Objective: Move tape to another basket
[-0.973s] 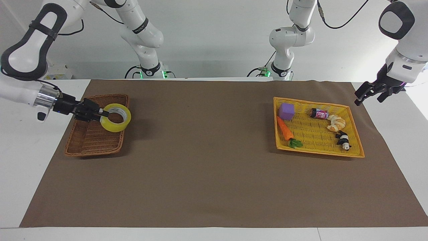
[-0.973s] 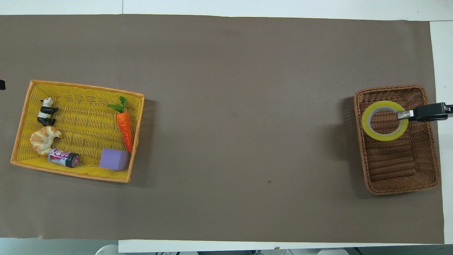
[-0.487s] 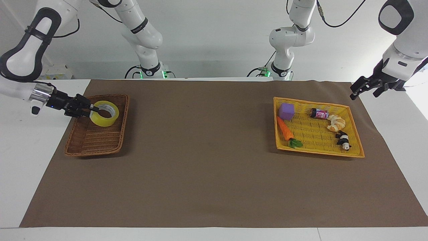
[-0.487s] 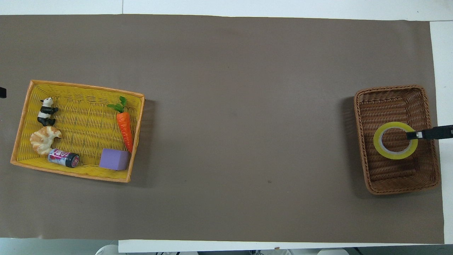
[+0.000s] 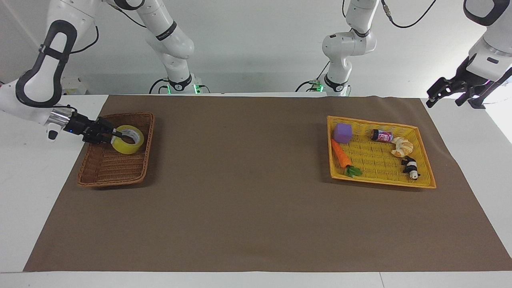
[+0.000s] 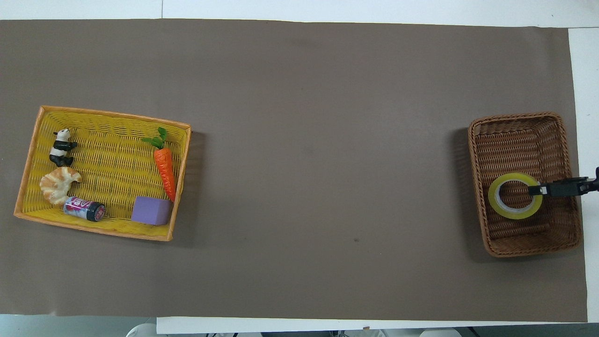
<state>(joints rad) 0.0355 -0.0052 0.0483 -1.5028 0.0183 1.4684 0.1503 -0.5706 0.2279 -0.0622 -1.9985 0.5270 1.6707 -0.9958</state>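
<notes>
The robot's right gripper needs to let go of the tape now, as the yellow tape (image 6: 498,204) is inside the brown basket's rim, over the basket's woven bottom.
The tape (image 5: 125,148), a yellow roll with a whitish core, is low inside the brown wicker basket (image 5: 110,182), in the half nearer the robots. My right gripper (image 5: 116,136) reaches in over the basket's outer side wall and is shut on the roll's rim. In the overhead view the tape (image 6: 497,207) lies within the basket (image 6: 524,119), with the right gripper (image 6: 534,190) on its edge. I cannot tell whether the roll rests on the basket floor. My left gripper (image 5: 445,95) is open and empty in the air, off the mat at the left arm's end.
The yellow shallow tray (image 5: 380,182) at the left arm's end holds a purple cube (image 5: 343,133), a carrot (image 5: 341,153), a small can (image 5: 382,136), a croissant (image 5: 402,147) and a panda figure (image 5: 411,167). A brown mat (image 5: 248,192) covers the table.
My right gripper has carried the tape down into the brown basket and toward the robots. My left gripper has risen and drawn away from the yellow tray.
</notes>
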